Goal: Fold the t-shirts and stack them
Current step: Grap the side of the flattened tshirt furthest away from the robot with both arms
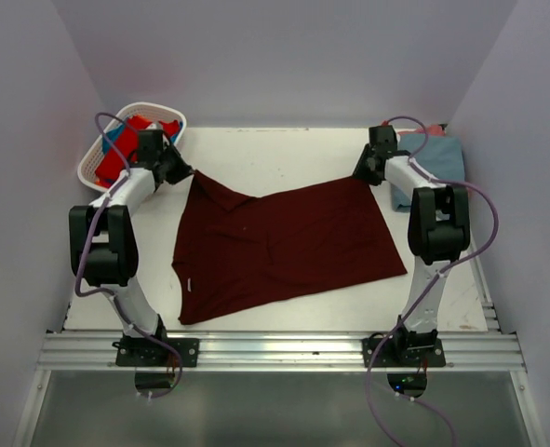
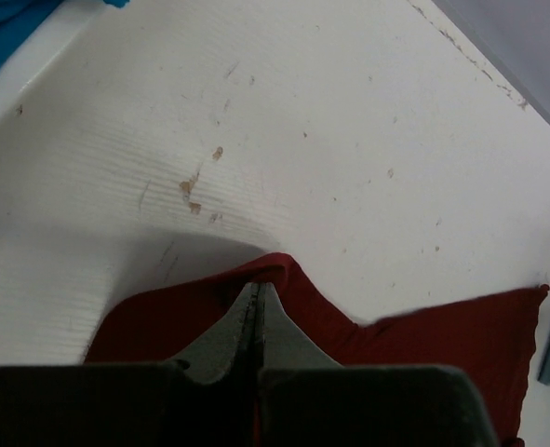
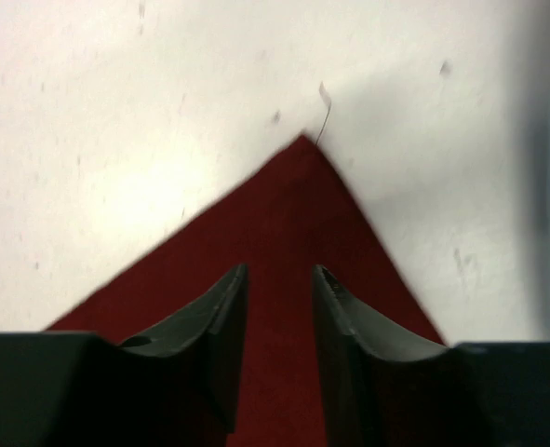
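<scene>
My right gripper is to fold the t-shirt's far edge over evenly. It needs to grab the maroon t-shirt's far pointed corner (image 1: 363,180) (image 3: 301,163) next, to match my left gripper's corner.
The dark maroon t-shirt (image 1: 284,242) lies spread flat in the middle of the table. My left gripper (image 1: 189,174) is at its far left corner. In the left wrist view the gripper (image 2: 258,287) is shut on a raised pinch of the maroon cloth (image 2: 423,340). My right gripper (image 1: 360,175) is at the shirt's far right corner. In the right wrist view the gripper (image 3: 279,272) is open, its jaws apart over the pointed corner (image 3: 298,186), holding nothing.
A white slatted basket (image 1: 96,160) at the back left holds red (image 1: 116,163) and blue shirts; blue cloth shows in the left wrist view (image 2: 5,23). A folded grey-blue shirt (image 1: 439,156) lies at the back right. Walls close in both sides.
</scene>
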`<state>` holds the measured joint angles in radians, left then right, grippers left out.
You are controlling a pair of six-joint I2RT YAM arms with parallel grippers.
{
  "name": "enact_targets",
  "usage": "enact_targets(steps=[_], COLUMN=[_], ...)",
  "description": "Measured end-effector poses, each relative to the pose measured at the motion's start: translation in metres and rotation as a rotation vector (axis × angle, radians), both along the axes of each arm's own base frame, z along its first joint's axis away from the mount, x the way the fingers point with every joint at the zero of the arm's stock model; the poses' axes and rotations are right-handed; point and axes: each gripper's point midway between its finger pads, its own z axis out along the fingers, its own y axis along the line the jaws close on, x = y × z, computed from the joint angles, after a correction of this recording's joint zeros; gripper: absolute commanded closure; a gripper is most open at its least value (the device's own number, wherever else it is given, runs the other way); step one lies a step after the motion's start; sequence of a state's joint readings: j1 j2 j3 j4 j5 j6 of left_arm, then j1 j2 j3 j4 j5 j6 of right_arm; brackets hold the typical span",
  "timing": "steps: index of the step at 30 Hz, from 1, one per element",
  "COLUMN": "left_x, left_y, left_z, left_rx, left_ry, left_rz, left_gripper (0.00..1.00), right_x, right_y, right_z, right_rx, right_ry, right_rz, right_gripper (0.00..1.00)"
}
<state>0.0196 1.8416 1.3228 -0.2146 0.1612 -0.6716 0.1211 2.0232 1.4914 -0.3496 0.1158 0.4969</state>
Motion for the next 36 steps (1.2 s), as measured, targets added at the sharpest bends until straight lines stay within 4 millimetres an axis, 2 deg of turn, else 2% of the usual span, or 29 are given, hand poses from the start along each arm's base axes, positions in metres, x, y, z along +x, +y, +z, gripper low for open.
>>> enact_targets(steps=[5,10,16,19,24,32,36], left_x=[-0.012,-0.019,-0.022,-0.023,-0.026,-0.030,-0.031], left_y=[-0.006,-0.010,-0.013,-0.014,-0.015,-0.015,-0.017], left_z=[0.017,0.019,0.015,0.015,0.015,0.035,0.036], left_rx=[-0.030,-0.047,-0.060,-0.064,-0.069,-0.068,-0.075], left_ry=[-0.036,-0.038,-0.027,-0.028,-0.026,-0.067,-0.062], left_rz=[-0.019,-0.030,-0.044,-0.047,-0.049,-0.052,-0.060], left_gripper=[1.00,1.00,1.00,1.00,1.00,1.00,1.00], right_x=[0.037,0.056,0.059,0.060,0.059,0.058,0.050], right_y=[-0.024,-0.026,-0.020,-0.021,-0.022,-0.022,-0.023], right_z=[-0.006,-0.019,-0.032,-0.031,-0.032,-0.036,-0.035], right_rx=[0.012,0.030,0.046,0.044,0.036,0.049,0.047], right_ry=[-0.018,-0.010,0.021,0.019,0.023,0.011,0.014], right_rz=[-0.044,-0.042,-0.021,-0.019,-0.010,-0.008,-0.009], right_gripper=[0.57,0.58,0.61,0.64,1.00,1.00,1.00])
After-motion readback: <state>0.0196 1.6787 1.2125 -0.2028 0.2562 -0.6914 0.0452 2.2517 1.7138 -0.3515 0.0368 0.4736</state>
